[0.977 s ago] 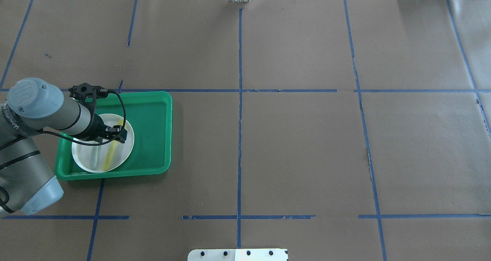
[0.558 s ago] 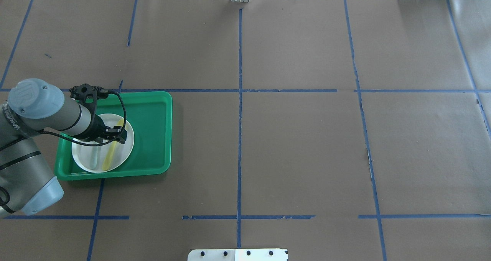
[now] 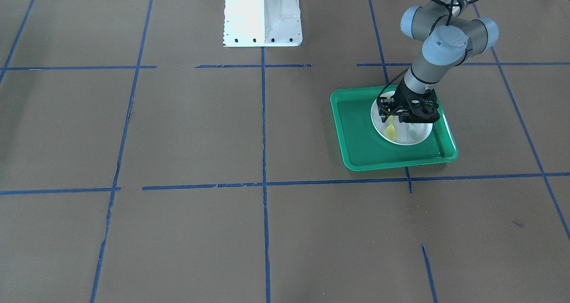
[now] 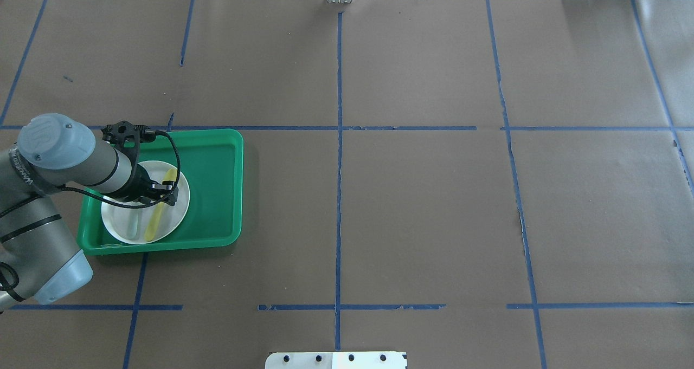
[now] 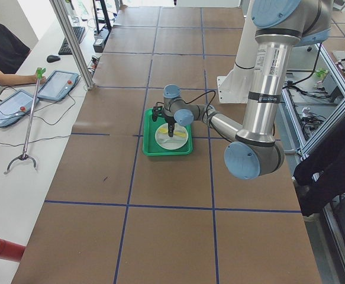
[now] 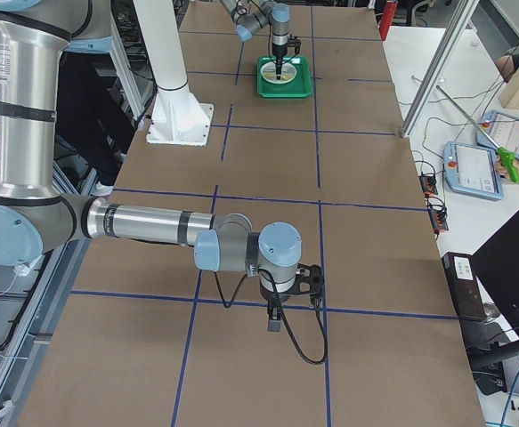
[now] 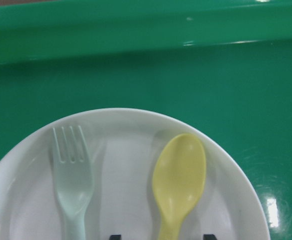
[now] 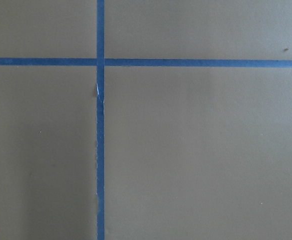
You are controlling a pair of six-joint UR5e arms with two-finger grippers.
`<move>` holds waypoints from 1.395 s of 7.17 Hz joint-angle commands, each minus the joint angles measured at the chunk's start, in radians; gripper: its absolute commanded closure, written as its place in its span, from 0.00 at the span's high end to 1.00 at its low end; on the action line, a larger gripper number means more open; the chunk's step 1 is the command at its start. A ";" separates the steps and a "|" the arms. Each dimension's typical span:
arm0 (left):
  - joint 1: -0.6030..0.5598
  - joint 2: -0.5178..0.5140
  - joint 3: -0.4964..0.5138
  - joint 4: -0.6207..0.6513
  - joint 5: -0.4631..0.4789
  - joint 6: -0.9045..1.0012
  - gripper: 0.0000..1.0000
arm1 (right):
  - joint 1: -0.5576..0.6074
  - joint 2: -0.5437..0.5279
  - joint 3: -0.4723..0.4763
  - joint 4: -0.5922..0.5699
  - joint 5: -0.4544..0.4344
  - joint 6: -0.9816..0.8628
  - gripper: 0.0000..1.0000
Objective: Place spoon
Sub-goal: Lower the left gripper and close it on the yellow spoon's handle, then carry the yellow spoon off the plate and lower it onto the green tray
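Observation:
My left gripper grabs the small yellow spoon (image 7: 180,172) by its slim handle (image 7: 169,231) next, to place the spoon.
The yellow spoon (image 4: 156,218) lies on a white plate (image 4: 116,220) inside a green tray (image 4: 217,185). Its bowl points toward the tray's far rim in the left wrist view (image 7: 179,175). A pale grey-green fork (image 7: 73,185) lies beside it on the plate. My left gripper (image 4: 165,193) is open and low over the plate. Its two fingertips (image 7: 114,236) stand on either side of the spoon's handle. In the front-facing view the gripper (image 3: 392,116) hides the handle and the spoon's bowl (image 3: 391,133) shows. My right gripper (image 6: 274,320) hangs over bare table far from the tray; I cannot tell whether it is open.
The tray (image 3: 356,129) sits on brown paper marked with blue tape lines. The white robot base (image 3: 262,14) stands at the table's near edge. The right wrist view shows only paper and a tape cross (image 8: 100,62).
The left arm has shifted slightly and the gripper has sunk a little toward the spoon's handle. The spoon, fork and plate have not moved.

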 commanded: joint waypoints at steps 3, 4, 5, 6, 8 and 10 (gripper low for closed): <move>0.000 0.002 0.001 -0.004 0.001 0.002 0.11 | 0.000 0.000 0.000 0.000 0.000 0.000 1.00; -0.001 0.007 -0.001 -0.006 0.000 0.003 0.04 | 0.000 0.000 0.000 0.000 0.000 0.000 1.00; -0.004 0.013 -0.010 -0.006 0.000 0.006 0.00 | 0.000 0.000 0.000 0.000 0.000 0.000 1.00; -0.017 0.019 -0.035 0.001 -0.006 0.027 0.00 | 0.000 0.000 0.000 0.000 0.000 0.000 1.00; -0.050 0.097 -0.169 0.016 -0.011 0.049 0.00 | 0.000 0.000 0.000 0.000 0.000 0.000 1.00; -0.123 0.053 -0.191 0.117 -0.012 0.051 0.00 | 0.000 0.000 0.000 0.000 0.000 0.000 1.00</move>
